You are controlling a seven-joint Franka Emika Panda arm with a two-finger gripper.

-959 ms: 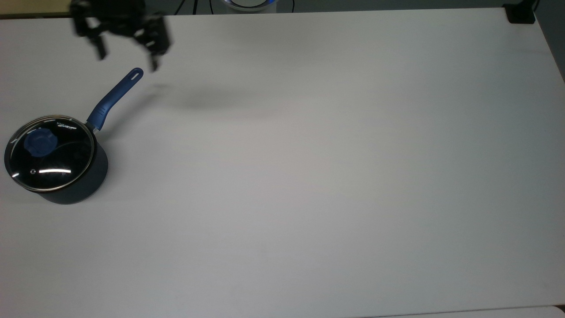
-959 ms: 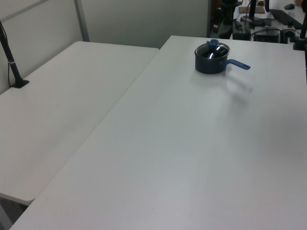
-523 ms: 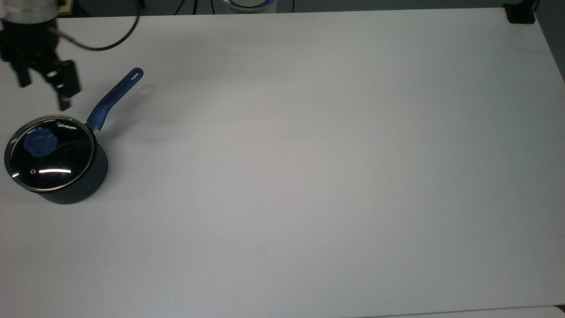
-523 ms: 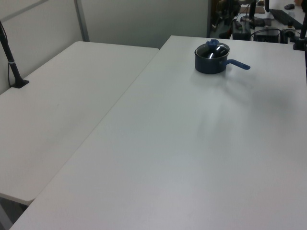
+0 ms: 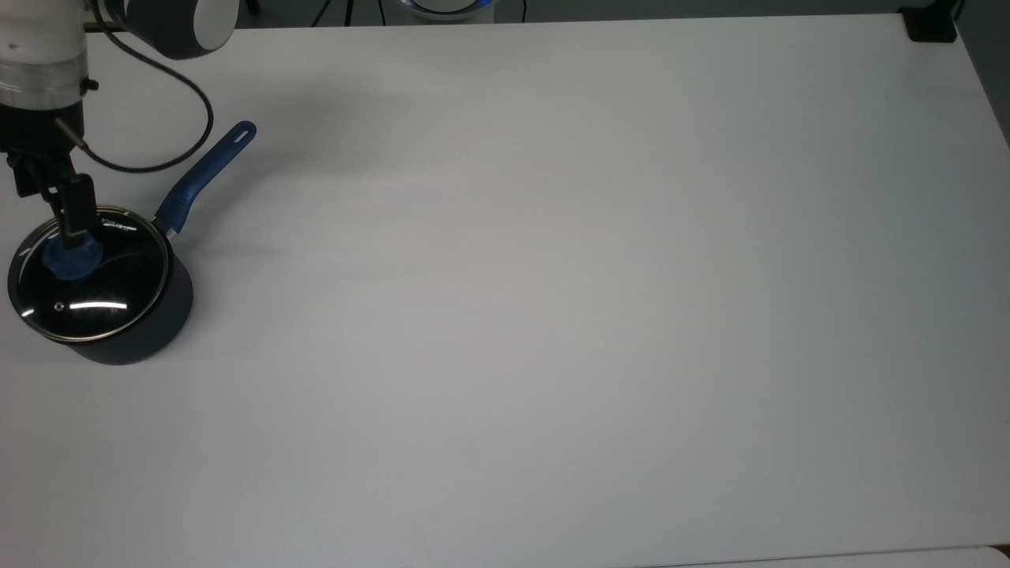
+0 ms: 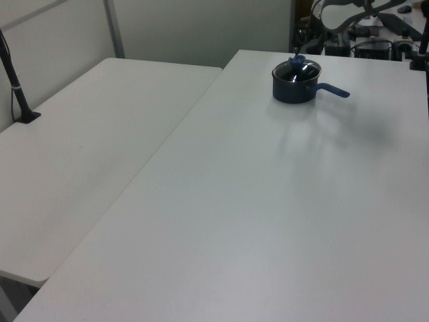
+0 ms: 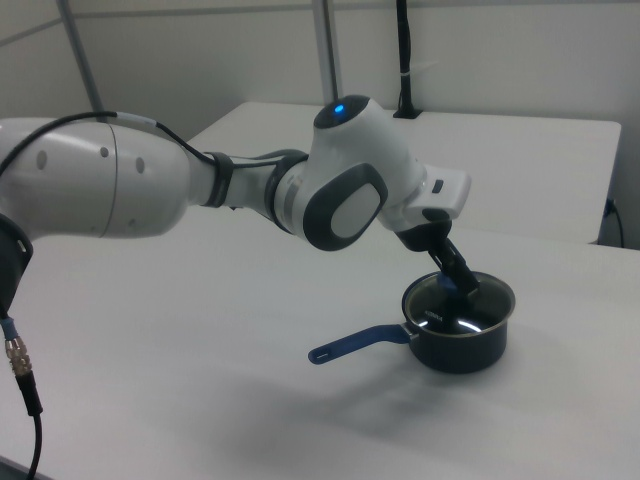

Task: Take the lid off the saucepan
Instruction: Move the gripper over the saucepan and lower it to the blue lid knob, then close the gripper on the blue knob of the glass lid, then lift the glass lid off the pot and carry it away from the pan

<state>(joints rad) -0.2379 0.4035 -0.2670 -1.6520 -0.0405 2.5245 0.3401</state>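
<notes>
Next, my gripper grabs the glass lid by its blue knob [image 6: 296,60], to take the lid off the saucepan [image 6: 293,92].
The saucepan [image 5: 154,335] stands near the top view's left edge, its long blue handle [image 5: 207,170] pointing up and right. The glass lid [image 5: 99,296] lies on it, with the blue knob [image 5: 67,260] toward the lid's upper left. My gripper [image 5: 51,217] hangs over that knob, open, its dark fingers apart; one fingertip [image 5: 78,230] overlaps the knob's top edge. In the right view the gripper [image 7: 455,275] reaches down at a slant onto the lid [image 7: 470,305] of the saucepan [image 7: 460,352]. In the left view the saucepan [image 6: 293,92] sits at the table's far end.
The white table [image 5: 552,315] stretches wide to the right of the saucepan. A black cable [image 5: 185,150] loops beside the handle. A black clamp [image 5: 931,28] sits at the far right corner. A second table [image 6: 80,134] with a black post [image 6: 17,87] adjoins in the left view.
My gripper has swept from above the handle's tip leftward, then down, and now hovers at the lid's knob. Saucepan and lid have not moved.
</notes>
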